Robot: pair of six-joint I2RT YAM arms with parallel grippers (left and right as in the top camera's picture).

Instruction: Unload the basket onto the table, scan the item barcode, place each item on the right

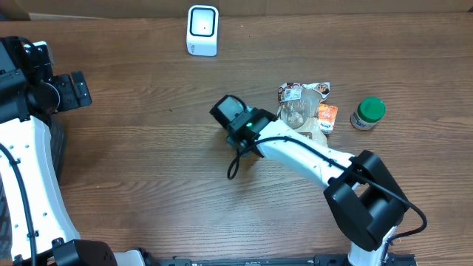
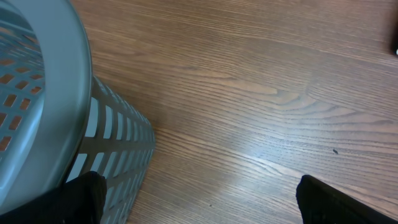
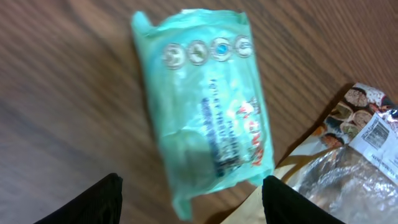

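Note:
The right gripper grabs the teal packet [image 3: 205,106] by its near end [image 3: 218,169] next, to turn it for the barcode scan while its bottom stays uncovered.
A teal plastic packet [image 3: 205,106] with printed text lies flat on the wooden table. My right gripper [image 3: 193,208] hovers open over its near end, one black finger [image 3: 87,202] on each side and neither touching it. From overhead the right gripper [image 1: 235,118] covers the packet at mid-table. No barcode shows on the packet's upper face. The white scanner [image 1: 202,30] stands at the table's far edge. My left gripper [image 2: 205,205] is open and empty over bare wood, and sits at the far left [image 1: 70,90].
A blue-grey slotted basket [image 2: 37,93] stands right beside my left fingers. Right of the packet lie a clear-fronted snack bag [image 1: 301,107], an orange sachet [image 1: 327,116] and a green-lidded jar [image 1: 367,113]. The snack bag [image 3: 357,143] touches the packet's right side.

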